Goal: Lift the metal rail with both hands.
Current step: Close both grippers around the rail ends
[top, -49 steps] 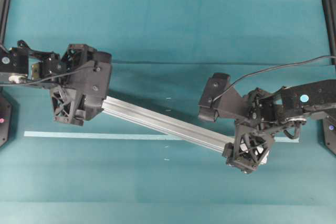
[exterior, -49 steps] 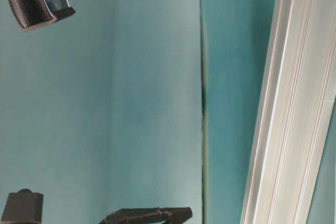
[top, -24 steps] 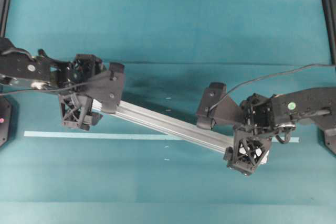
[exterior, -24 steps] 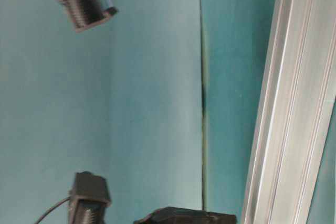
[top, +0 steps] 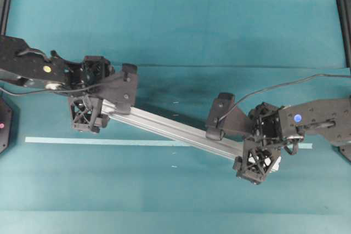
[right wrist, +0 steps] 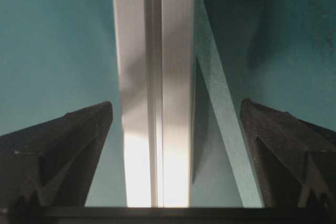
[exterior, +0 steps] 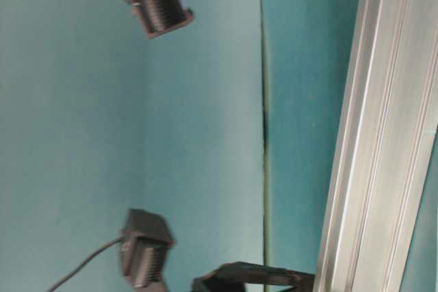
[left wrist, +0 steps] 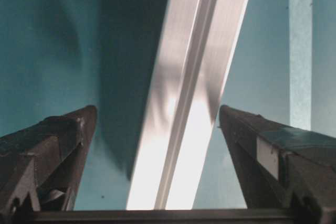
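My right gripper grabs the metal rail by its end section [top: 270, 163] next, to lift the rail [top: 173, 130] with both hands.
The metal rail [top: 173, 130] lies slanted on the teal table, its left end farther back than its right end. My left gripper [top: 86, 116] sits over its left end. In the left wrist view the gripper [left wrist: 157, 109] is open and the rail [left wrist: 189, 77] runs between the fingers [left wrist: 58, 140] with teal gaps on both sides. My right gripper [top: 258, 160] sits over the right end. In the right wrist view it [right wrist: 177, 103] is open too, astride the rail [right wrist: 152, 51], with neither finger [right wrist: 63, 140] touching. The rail also fills the right of the table-level view [exterior: 383, 155].
A thin pale tape strip [top: 98, 141] runs across the table under the rail and shows beside it in the right wrist view [right wrist: 226, 129]. A black cable [top: 285, 85] arcs over the right arm. Black frame posts [top: 344, 15] stand at the table's sides.
My left gripper has come down and a little rightward over the rail's left end. The right gripper has settled slightly lower over the right end. The rail has not moved.
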